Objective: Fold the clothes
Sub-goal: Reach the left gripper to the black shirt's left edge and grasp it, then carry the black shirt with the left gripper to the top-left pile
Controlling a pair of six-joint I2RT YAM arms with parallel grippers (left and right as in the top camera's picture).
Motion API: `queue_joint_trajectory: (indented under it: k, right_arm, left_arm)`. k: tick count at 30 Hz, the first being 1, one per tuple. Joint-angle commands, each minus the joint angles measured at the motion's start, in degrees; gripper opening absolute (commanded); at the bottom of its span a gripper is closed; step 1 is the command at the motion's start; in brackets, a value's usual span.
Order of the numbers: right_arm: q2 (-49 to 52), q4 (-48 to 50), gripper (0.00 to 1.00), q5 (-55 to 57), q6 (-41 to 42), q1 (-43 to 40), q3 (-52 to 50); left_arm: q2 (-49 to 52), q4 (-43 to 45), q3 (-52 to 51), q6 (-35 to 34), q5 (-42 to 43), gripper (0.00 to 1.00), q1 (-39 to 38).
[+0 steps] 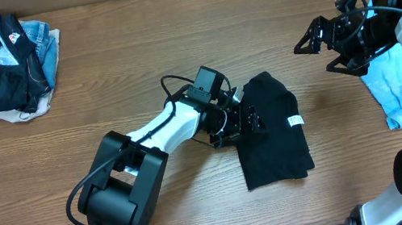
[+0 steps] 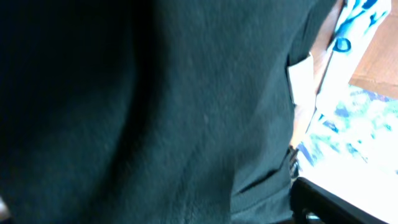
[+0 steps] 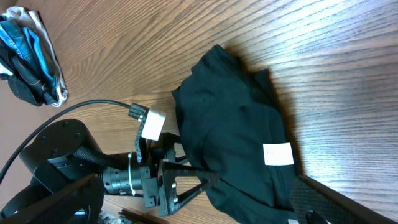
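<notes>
I will next pick up the folded black T-shirt with my left gripper by the edge opposite the white label, so that I can lay it on the heap.
The clothes, a plain black T-shirt [image 1: 279, 136], lie folded in a rough rectangle at the table's centre, with a small white label [image 1: 295, 120] showing near the right edge. My left gripper [image 1: 250, 121] is low at the shirt's left edge, jaws spread wide, with cloth lying between and under them. Black fabric [image 2: 155, 106] fills the left wrist view, the label [image 2: 301, 78] at its right. In the right wrist view, the left gripper [image 3: 199, 177] has one finger reaching onto the shirt [image 3: 236, 130]. My right gripper [image 1: 314, 55] hovers open at the far right, clear of the shirt.
A heap of a dark jacket and pale cloth [image 1: 0, 60] sits at the back left corner. A light blue garment [image 1: 392, 89] lies at the right under the right arm. Bare wooden table [image 1: 136, 66] surrounds the black shirt.
</notes>
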Motion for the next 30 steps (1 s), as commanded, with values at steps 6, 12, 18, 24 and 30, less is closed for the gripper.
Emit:
queue_joint_trajectory:
  k: [6,12,18,24,30]
  right_arm:
    - [-1.2,0.0,1.0,0.4,0.2,-0.3,1.6]
    - [-1.2,-0.6,1.0,0.4,0.2,-0.3,1.6]
    - [-1.2,-1.5,1.0,1.2,0.2,-0.3,1.6]
    - [-1.2,-2.8,1.0,1.6,0.2,-0.1,1.6]
    - [-1.2,-3.4,1.0,1.6,0.2,-0.1,1.6]
  left_arm:
    - [0.0,3.6,-1.4,-2.5,-9.8,0.68,-0.4]
    - [0.0,7.1,-1.4,-2.5,-14.1,0.28,-0.5]
    - [0.0,7.3,-1.4,-1.3,-19.2,0.07,0.5]
    - [0.0,8.4,-1.4,0.1,-20.2,0.04,5.3]
    - [0.0,10.8,-1.4,3.9,-20.3,0.04,14.6]
